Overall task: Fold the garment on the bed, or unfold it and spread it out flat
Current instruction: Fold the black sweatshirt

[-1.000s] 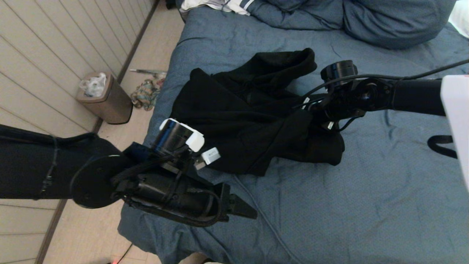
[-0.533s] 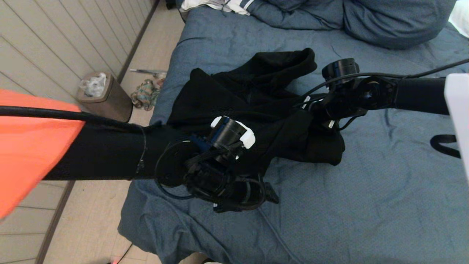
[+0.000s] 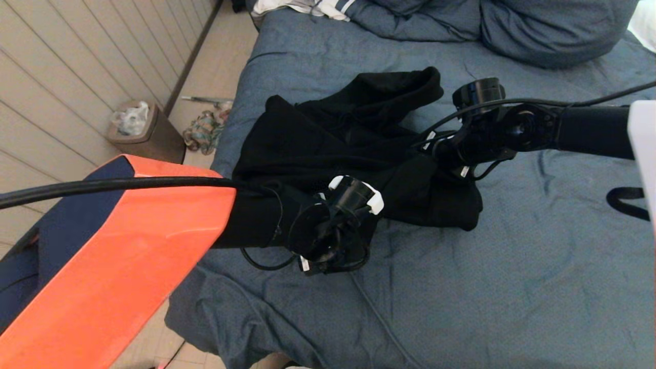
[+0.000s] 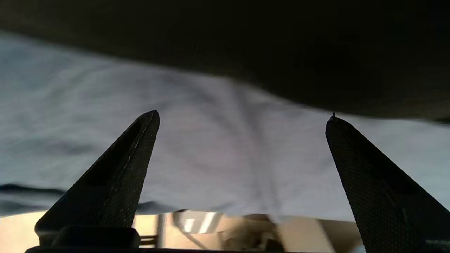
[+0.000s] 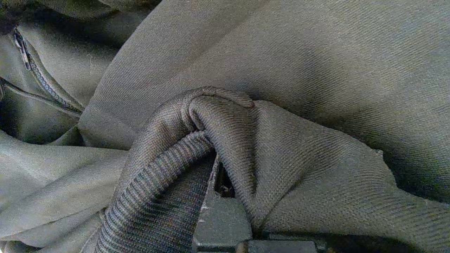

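My left gripper grabs its hem next, to unfold the sweatshirt and spread it flat.
The garment [image 3: 333, 148], a black hooded sweatshirt, lies crumpled on the left half of the bed [image 3: 512, 287], with its hood towards the pillows. My right gripper [image 5: 219, 175] is shut on a fold of its fabric beside a ribbed band [image 5: 154, 196], at the heap's right side [image 3: 441, 156]. A zipper [image 5: 38, 79] shows nearby. My left gripper [image 4: 242, 116] is open wide with nothing between its fingers. It hovers over the blue duvet just short of the garment's near edge [image 4: 281, 52]. In the head view its wrist [image 3: 335, 233] hides the fingers.
A brown waste bin [image 3: 148, 136] and a heap of cloth [image 3: 202, 133] sit on the floor left of the bed, by the wall. Blue pillows [image 3: 553, 31] and a white striped cloth [image 3: 307, 6] lie at the head. A thin raised line in the fabric [image 3: 382, 320] crosses the near duvet.
My left arm has swung right and forward from the bed's left edge to the garment's near edge, its jaws opening wider. The right gripper has crept slightly up with the fabric.
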Robot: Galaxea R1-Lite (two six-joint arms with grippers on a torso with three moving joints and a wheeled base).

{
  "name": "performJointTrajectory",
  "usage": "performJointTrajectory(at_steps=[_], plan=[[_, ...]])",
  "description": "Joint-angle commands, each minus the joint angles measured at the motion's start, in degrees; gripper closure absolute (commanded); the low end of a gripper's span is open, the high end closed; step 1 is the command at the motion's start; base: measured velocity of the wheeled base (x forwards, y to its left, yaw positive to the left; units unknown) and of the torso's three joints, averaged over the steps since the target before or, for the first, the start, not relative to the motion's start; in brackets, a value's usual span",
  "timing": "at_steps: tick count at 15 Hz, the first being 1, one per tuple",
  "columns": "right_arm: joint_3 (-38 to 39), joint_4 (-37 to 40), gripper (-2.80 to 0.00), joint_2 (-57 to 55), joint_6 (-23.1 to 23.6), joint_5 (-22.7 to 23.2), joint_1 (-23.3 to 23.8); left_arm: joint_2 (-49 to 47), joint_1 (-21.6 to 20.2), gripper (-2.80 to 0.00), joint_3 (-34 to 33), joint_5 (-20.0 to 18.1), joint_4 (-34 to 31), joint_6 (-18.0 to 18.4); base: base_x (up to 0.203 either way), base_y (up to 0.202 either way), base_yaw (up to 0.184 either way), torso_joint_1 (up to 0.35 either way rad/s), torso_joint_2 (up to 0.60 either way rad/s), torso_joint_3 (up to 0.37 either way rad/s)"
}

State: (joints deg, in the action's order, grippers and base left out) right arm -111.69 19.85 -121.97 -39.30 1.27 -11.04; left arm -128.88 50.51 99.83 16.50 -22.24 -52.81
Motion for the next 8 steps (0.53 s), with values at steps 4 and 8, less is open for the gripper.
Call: performJointTrajectory(at_steps=[4,8], plan=[[0.07,0.10,0.00,-0.11,-0.25,0.05,-0.03,1.80,-0.12,-2.80,4.49,-0.71,-0.09,-0.14,0.000,0.000,0.000,0.000,0.00,0.000],[0.16,0.10,0.00,-0.03,-0.25,0.05,-0.03,-1.37,-0.06,-2.80,9.17,-0.50,-0.26,0.19,0.000,0.000,0.000,0.000,0.00,0.000]])
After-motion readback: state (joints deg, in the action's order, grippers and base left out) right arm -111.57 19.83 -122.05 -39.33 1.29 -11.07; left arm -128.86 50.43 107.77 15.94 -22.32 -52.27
